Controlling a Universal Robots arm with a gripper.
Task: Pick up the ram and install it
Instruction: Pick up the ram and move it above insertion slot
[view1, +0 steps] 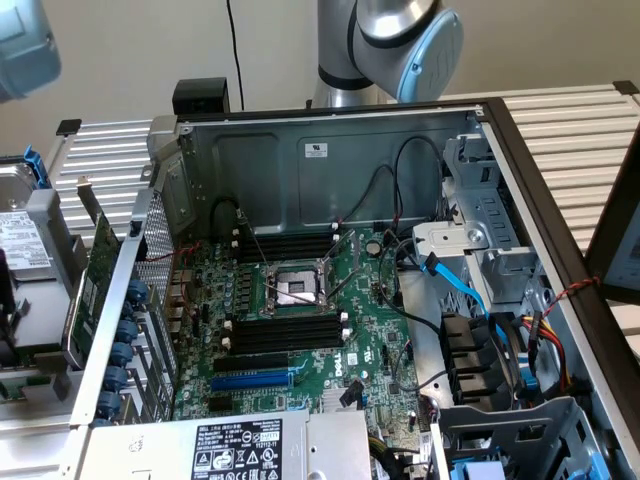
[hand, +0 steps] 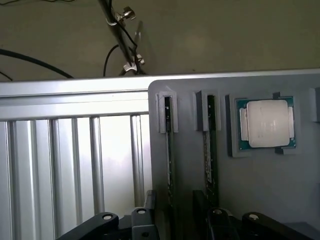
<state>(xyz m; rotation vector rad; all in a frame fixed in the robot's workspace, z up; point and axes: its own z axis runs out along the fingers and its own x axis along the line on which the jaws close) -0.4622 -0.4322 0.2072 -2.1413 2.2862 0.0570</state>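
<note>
Holder blocks hug the ram's end, so my gripper should next pick up the ram by the open middle part of its long edge (hand: 170, 192).
Two ram sticks stand on edge in a grey holder tray (hand: 260, 190): one ram (hand: 168, 150) nearer the tray's edge, and a second stick (hand: 211, 150) beside it. My gripper (hand: 177, 225) hovers over the sticks' near ends. Its dark fingers (hand: 142, 222) are spread apart and hold nothing. In the exterior view the open computer case shows its motherboard (view1: 300, 340) with long black memory slots (view1: 285, 332) below the processor socket (view1: 295, 285), and more slots (view1: 285, 243) above it.
A processor chip (hand: 265, 124) sits in the tray beside the sticks. Ribbed metal tabletop (hand: 75, 165) borders the tray. At the exterior view's left are a green expansion card (view1: 98, 275) and a hard drive (view1: 22, 250). Cables (view1: 470, 290) and a drive cage (view1: 480, 200) crowd the case's right side.
</note>
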